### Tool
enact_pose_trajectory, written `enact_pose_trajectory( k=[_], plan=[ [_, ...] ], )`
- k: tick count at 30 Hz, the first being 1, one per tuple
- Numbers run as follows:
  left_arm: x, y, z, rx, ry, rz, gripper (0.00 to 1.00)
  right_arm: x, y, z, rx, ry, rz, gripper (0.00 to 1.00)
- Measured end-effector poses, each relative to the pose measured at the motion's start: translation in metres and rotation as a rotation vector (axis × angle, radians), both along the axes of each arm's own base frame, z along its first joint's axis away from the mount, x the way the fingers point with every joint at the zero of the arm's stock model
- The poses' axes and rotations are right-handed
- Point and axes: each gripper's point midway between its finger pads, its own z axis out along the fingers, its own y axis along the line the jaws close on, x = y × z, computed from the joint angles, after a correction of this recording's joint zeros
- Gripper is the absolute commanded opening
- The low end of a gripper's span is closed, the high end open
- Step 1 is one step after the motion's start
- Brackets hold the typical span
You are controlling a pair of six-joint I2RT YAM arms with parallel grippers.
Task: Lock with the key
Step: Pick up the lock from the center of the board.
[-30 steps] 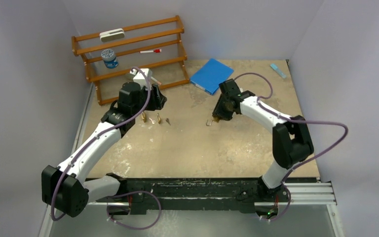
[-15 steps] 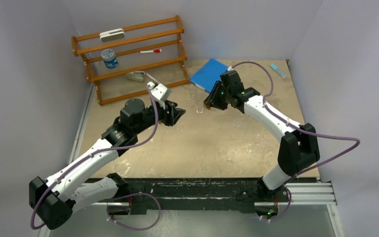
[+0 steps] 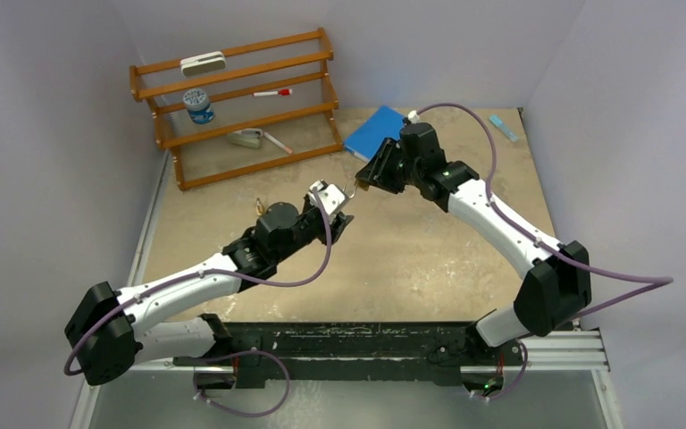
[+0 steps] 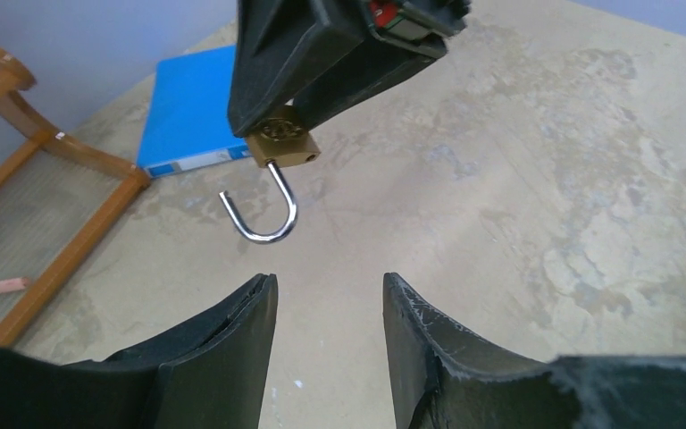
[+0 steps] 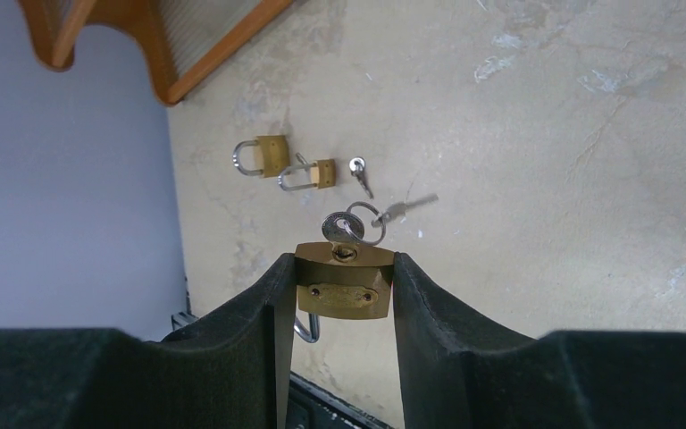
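Note:
The padlock needs to be grabbed by its shackle [image 5: 309, 332] with my left gripper next, so the brass body and keyhole [image 5: 344, 254] stay free to lock with the key.
My right gripper [image 3: 368, 178] is shut on a brass padlock [image 5: 344, 284], held by its sides above the table. The keyhole [image 5: 344, 254] faces outward and has a key in it. The open steel shackle [image 4: 263, 211] hangs free below the body and also shows in the top view [image 3: 350, 190]. A ring with two keys [image 5: 363, 221] hangs from the padlock. My left gripper [image 4: 326, 284] is open and empty, a short way in front of the shackle and pointing at it. In the top view the left gripper [image 3: 343, 213] sits just below the padlock.
Two more brass padlocks [image 5: 263, 156] [image 5: 310, 174] and a single key [image 5: 358, 172] lie on the table near the left wall. A wooden rack [image 3: 232, 98] stands at the back left. A blue folder [image 3: 380, 134] lies behind the right gripper.
My left arm swung from beside the rack toward the table's centre, up to the padlock. My right gripper lifted the padlock and carried it back and left.

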Motion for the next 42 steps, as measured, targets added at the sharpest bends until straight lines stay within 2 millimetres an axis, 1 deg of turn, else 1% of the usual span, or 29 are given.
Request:
enact_pose_trajectory(
  k=[5,13,17,20,24,27,29,34,38,39,40,42],
  plan=[
    [0.008,0.004,-0.003,-0.028,-0.072,0.042,0.47,-0.003,0.0,0.015,0.027,-0.032,0.008,0.0],
    [0.019,-0.004,0.008,-0.078,-0.16,0.05,0.47,-0.006,0.004,0.017,0.043,-0.027,0.028,0.0],
    [0.022,-0.006,0.007,-0.084,-0.182,0.054,0.46,-0.007,0.005,0.017,0.047,-0.024,0.034,0.0],
    [0.025,-0.009,0.001,-0.064,-0.186,0.054,0.43,-0.008,0.007,0.017,0.053,-0.02,0.045,0.0],
    [0.029,-0.011,-0.015,-0.024,-0.174,0.057,0.3,-0.009,0.007,0.017,0.055,-0.019,0.048,0.0],
    [0.032,-0.01,-0.021,0.003,-0.176,0.069,0.27,-0.009,0.007,0.017,0.056,-0.018,0.05,0.0],
    [0.034,-0.009,-0.022,0.007,-0.179,0.077,0.27,-0.009,0.007,0.018,0.057,-0.018,0.051,0.0],
    [0.036,-0.008,-0.013,-0.019,-0.2,0.095,0.38,-0.011,0.009,0.018,0.065,-0.014,0.063,0.0],
    [0.037,-0.008,-0.005,-0.045,-0.217,0.099,0.39,-0.012,0.01,0.018,0.068,-0.012,0.068,0.0],
    [0.037,-0.009,-0.004,-0.05,-0.22,0.099,0.36,-0.012,0.01,0.019,0.068,-0.012,0.069,0.0],
    [0.037,-0.009,-0.003,-0.054,-0.222,0.1,0.3,-0.012,0.01,0.019,0.069,-0.012,0.069,0.0],
    [0.037,-0.009,-0.001,-0.06,-0.225,0.1,0.07,-0.012,0.01,0.019,0.069,-0.012,0.07,0.0]
  ],
)
